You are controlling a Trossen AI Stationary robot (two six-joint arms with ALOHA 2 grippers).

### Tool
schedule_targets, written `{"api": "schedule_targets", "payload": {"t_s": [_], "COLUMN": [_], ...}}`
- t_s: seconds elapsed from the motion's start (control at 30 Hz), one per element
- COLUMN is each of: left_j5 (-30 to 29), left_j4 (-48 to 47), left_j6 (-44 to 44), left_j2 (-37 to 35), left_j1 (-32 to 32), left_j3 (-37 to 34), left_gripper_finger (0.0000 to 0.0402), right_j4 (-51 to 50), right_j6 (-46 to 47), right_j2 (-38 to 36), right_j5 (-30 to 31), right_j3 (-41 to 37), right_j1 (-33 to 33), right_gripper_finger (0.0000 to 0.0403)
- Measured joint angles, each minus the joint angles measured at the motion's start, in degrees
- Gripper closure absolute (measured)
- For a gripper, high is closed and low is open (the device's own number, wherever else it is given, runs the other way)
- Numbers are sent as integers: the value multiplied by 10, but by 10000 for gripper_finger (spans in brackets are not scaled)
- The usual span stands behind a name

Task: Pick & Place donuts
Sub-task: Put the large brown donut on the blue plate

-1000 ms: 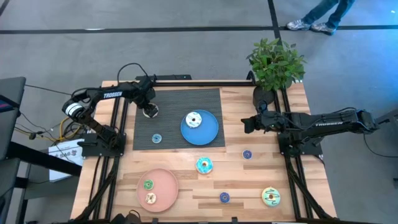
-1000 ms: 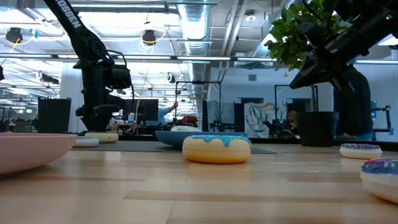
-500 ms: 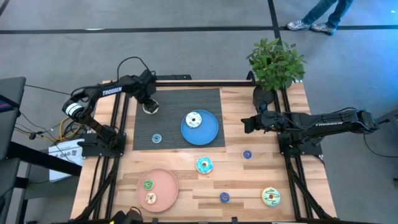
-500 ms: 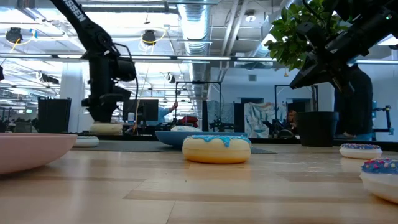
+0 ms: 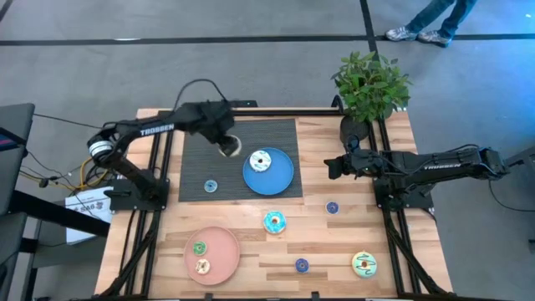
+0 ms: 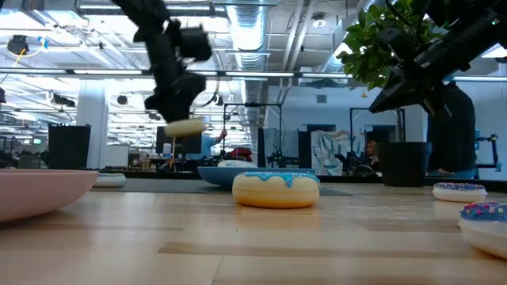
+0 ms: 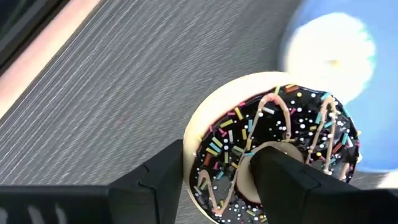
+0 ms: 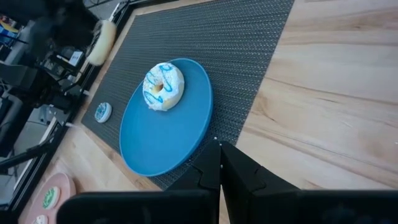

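The chocolate donut is hanging above the mat and would miss if I opened now. My left gripper should keep holding the donut and move it about 14 cm across, over the blue plate, and about 7 cm down before letting go.
My left gripper hangs over the dark mat's far part, just left of the blue plate, and is shut on a brown-cream donut with chocolate icing and sprinkles. A white donut lies on that plate. A tiny teal donut sits on the mat. The pink plate holds a tiny green donut and a cream one. A teal donut, a yellow-green donut and two tiny blue ones lie on the wood. My right gripper waits shut, right of the mat. My left gripper pinches one side of the donut's ring, with one finger through the hole and the other outside the rim. The fingers come from above, pointing down. The donut is lifted clear of the mat and sits roughly level.
A potted plant stands at the table's far right corner, behind my right arm. The dark mat covers the far middle. Bare wood lies between the pink plate and the teal donut. A person's legs show on the floor beyond the table.
My left gripper, shut on the brown-cream donut, has risen and swung toward the table's right, toward the blue plate. The donut, which lay on the mat's far left part, is now lifted clear and carried along.
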Motion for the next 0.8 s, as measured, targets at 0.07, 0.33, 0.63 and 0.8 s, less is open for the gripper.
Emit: {"api": "schedule_targets", "payload": {"t_s": [0.07, 0.33, 0.63, 0.8], "left_j5": [-31, -116, -143, -165], "left_j4": [14, 127, 161, 160], "left_j6": [-36, -145, -241, -276], "left_j2": [0, 18, 116, 141], "left_j1": [-53, -205, -280, -284], "left_j3": [13, 18, 18, 18], "left_gripper_finger": [231, 231, 231, 231], "right_j4": [-1, -2, -2, -4], "right_j6": [0, 0, 0, 0], "right_j2": [0, 0, 0, 0], "right_j5": [0, 0, 0, -17], "right_j3": [0, 0, 0, 0], "right_j1": [0, 1, 1, 1], "right_gripper_finger": [403, 403, 403, 403]}}
